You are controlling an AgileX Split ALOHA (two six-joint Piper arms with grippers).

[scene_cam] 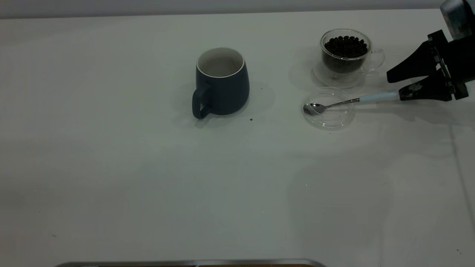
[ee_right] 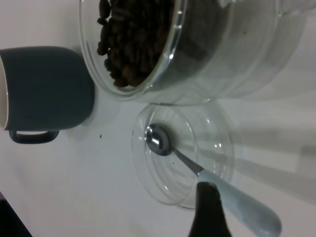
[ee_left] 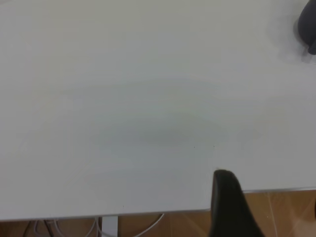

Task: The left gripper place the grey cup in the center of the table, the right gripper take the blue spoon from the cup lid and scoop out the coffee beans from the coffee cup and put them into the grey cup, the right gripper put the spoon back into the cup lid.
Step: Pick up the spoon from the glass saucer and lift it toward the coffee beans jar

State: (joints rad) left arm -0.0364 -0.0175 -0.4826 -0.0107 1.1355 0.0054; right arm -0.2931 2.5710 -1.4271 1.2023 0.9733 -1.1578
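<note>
My right gripper's fingers reach only the handle's rear (scene_cam: 392,95), so it is too early to close on the blue spoon. The move toward the metal neck (scene_cam: 343,103) comes first.
The grey cup (scene_cam: 222,83) stands upright at mid-table, white inside showing, handle toward the front left; its edge shows in the left wrist view (ee_left: 308,27). At the right, the coffee cup (scene_cam: 346,53) is full of coffee beans (scene_cam: 346,46). In front of it lies the cup lid (scene_cam: 328,108) with the blue spoon (scene_cam: 349,101), bowl in the lid, pale handle pointing right. My right gripper (scene_cam: 394,86) is open at the handle's end, its lower finger (ee_right: 207,207) against the handle. The left gripper (ee_left: 269,212) hangs open over the table's edge, far from the cup.
A few dark specks (scene_cam: 251,119) lie on the white table (scene_cam: 148,178) near the grey cup. A metal rim (scene_cam: 185,263) runs along the front edge. Beyond the table's edge I see a wooden floor and cables (ee_left: 148,227).
</note>
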